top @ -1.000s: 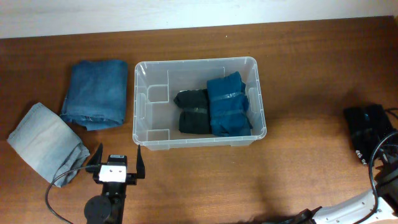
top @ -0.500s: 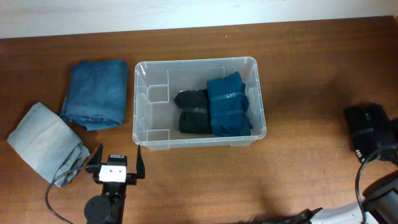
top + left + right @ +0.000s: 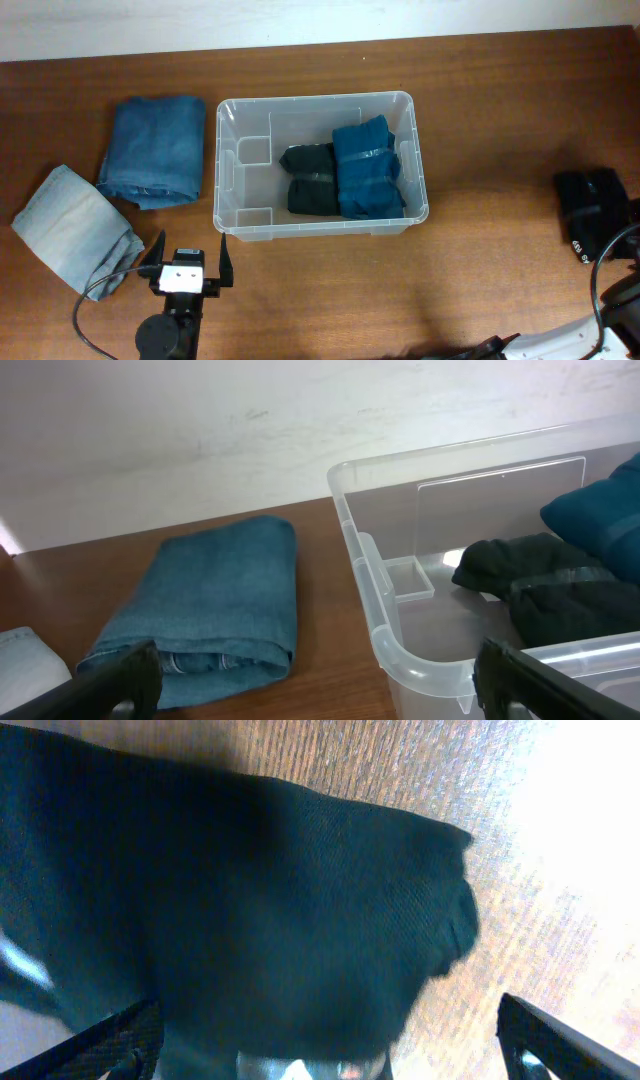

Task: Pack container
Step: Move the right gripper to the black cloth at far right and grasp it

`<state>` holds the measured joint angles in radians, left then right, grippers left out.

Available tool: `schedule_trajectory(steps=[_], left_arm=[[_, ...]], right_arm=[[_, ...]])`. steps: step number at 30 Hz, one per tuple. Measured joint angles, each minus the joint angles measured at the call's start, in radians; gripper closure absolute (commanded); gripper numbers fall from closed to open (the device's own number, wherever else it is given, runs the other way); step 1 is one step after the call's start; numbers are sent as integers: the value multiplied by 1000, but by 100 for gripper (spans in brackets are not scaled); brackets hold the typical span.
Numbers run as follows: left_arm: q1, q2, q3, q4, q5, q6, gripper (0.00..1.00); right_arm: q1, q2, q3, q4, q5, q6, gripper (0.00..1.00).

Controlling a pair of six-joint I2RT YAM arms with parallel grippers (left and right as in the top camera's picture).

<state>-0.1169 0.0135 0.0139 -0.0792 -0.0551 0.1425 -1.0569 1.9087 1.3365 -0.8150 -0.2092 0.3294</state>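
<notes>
The black folded garment has to be packed folded in the container, so the robot's right gripper should grab it next from above, across its layers.
The clear container stands mid-table. It holds one black rolled garment and a dark teal folded garment at its right side. My left gripper is open and empty just in front of the container's front left corner; in the left wrist view its fingers frame that corner. My right gripper is open, close above a black folded garment that lies near the table's right edge. I cannot tell if it touches the cloth.
A folded blue denim garment lies left of the container and also shows in the left wrist view. A folded light grey-blue garment lies at the front left. A pale wall runs along the table's far edge.
The right arm and its cable have shifted about by the black garment at the right edge. The left arm and the container's contents have not moved.
</notes>
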Motion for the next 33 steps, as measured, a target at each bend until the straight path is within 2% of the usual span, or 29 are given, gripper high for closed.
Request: schedule_trajectory(steps=[5,6,7,10,13,20,23,26,27,33], left_arm=[[0,0,0,0,0,0,1],[0,0,0,0,0,0,1],[0,0,0,0,0,0,1],[0,0,0,0,0,0,0],[0,0,0,0,0,0,1],[0,0,0,0,0,0,1],[0,0,0,0,0,0,1],[0,0,0,0,0,0,1],[0,0,0,0,0,0,1],[0,0,0,0,0,0,1]], right_arm=[[0,46,0,11,-38,4,2],[0,48,0,11,-44,5,7],[0,49,0,12,-46,5,18],[0,52,0,12,-68,14,32],[0,52,0,8,-75,16,36],[0,52,0,-3,-77,15,51],[0,52,0,-7,-77,16,67],[-1,52,0,-11,-72,9,93],[-1,52,1,-11,-75,13,96],[-4,54,11,-23,-115,-18,96]])
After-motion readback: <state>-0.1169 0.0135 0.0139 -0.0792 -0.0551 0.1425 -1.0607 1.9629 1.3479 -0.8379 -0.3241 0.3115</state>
